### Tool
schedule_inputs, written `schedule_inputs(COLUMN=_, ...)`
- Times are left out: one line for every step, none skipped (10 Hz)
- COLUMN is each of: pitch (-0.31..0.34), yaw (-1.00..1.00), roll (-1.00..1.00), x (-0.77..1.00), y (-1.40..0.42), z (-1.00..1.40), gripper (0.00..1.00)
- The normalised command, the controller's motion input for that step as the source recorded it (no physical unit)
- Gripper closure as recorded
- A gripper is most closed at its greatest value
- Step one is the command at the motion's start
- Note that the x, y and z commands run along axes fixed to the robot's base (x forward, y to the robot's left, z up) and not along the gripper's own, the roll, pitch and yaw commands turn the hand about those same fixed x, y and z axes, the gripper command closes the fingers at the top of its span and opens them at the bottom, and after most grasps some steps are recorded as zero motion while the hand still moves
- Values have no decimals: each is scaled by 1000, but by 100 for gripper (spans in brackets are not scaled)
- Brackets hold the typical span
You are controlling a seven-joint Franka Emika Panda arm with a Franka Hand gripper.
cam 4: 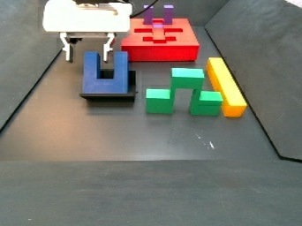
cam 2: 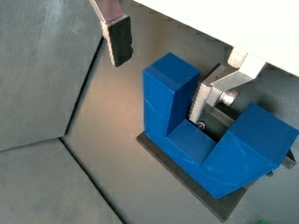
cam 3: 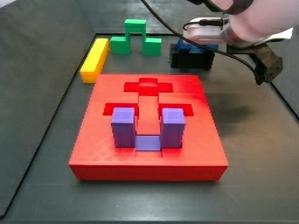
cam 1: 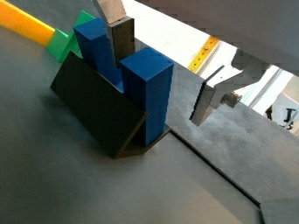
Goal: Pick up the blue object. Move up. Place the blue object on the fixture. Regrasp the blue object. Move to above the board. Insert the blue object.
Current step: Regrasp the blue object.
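Note:
The blue object is on the black fixture point(cam 1: 100, 109). My gripper will next grab it by its upright prong point(cam 1: 147, 77) to pick it up.
The blue object point(cam 1: 146, 83) point(cam 2: 205, 131) stands on the black fixture point(cam 1: 100, 109) point(cam 2: 239, 203) with its two prongs upright. My gripper point(cam 1: 163, 87) point(cam 2: 159, 89) is open and straddles one prong. One finger point(cam 1: 122, 39) sits in the slot between the prongs and the other finger point(cam 2: 117, 39) hangs well outside. In both side views the gripper point(cam 3: 201, 37) point(cam 4: 87, 51) is directly over the blue object point(cam 3: 193, 54) point(cam 4: 106, 75) and the fixture point(cam 3: 187, 64) point(cam 4: 109, 95). The red board point(cam 3: 146, 149) point(cam 4: 177, 48) lies apart from them.
A purple U-shaped block point(cam 3: 146, 127) point(cam 4: 165, 13) sits in a recess of the board. A green block point(cam 3: 140, 37) point(cam 4: 177, 88) and a yellow bar point(cam 3: 93, 57) point(cam 4: 224, 84) lie beside the fixture. Dark walls ring the floor.

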Motion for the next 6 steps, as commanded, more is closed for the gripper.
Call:
schedule_inputs(pitch=-17, yaw=0, roll=0, x=-20, y=0, z=0, gripper=0)
schedule_inputs(pitch=0, yaw=0, roll=0, x=0, y=0, z=0, gripper=0)
schedule_inputs(pitch=0, yaw=0, roll=0, x=0, y=0, z=0, gripper=100)
schedule_inputs(pitch=0, yaw=0, roll=0, x=0, y=0, z=0, gripper=100)
schedule_inputs(pitch=0, yaw=0, roll=0, x=0, y=0, z=0, gripper=100)
schedule_inputs(pitch=0, yaw=0, roll=0, x=0, y=0, z=0, gripper=100)
